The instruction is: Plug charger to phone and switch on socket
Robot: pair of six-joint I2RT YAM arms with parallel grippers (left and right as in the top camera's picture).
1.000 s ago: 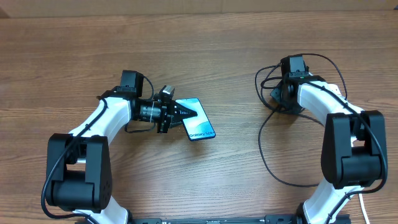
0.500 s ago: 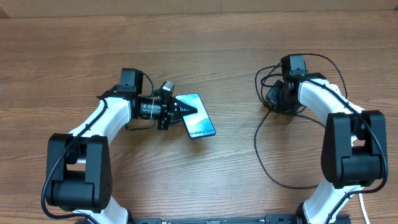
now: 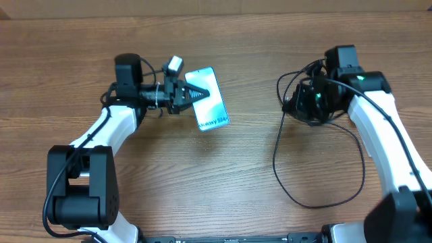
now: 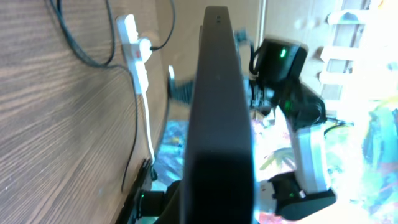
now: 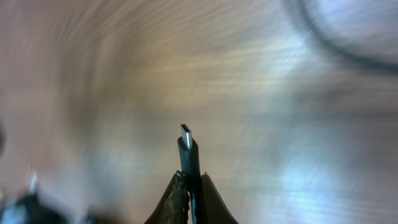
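Observation:
The connector hangs well above the wood and would fall to the table if my right gripper opened now, and that gripper will soon let it drop there.
My left gripper (image 3: 187, 94) is shut on the phone (image 3: 208, 101), holding it by its left edge above the table, light blue screen up. In the left wrist view the phone (image 4: 221, 106) fills the middle, seen edge-on and dark. My right gripper (image 3: 297, 104) is shut on the charger's connector (image 5: 188, 148), whose metal tip sticks out past the fingers (image 5: 191, 182). The black cable (image 3: 275, 152) hangs in a loop to the table. The white socket strip (image 4: 135, 53) with red marks shows in the left wrist view, on the table.
The wooden table (image 3: 202, 189) lies under both arms. A white cord (image 4: 148, 118) runs from the strip. The right arm (image 4: 292, 81) shows beyond the phone in the left wrist view. The right wrist view is blurred.
My left gripper has lifted the phone and carried it toward the far side. My right arm has risen and shifted right with the connector, pulling the cable loop with it.

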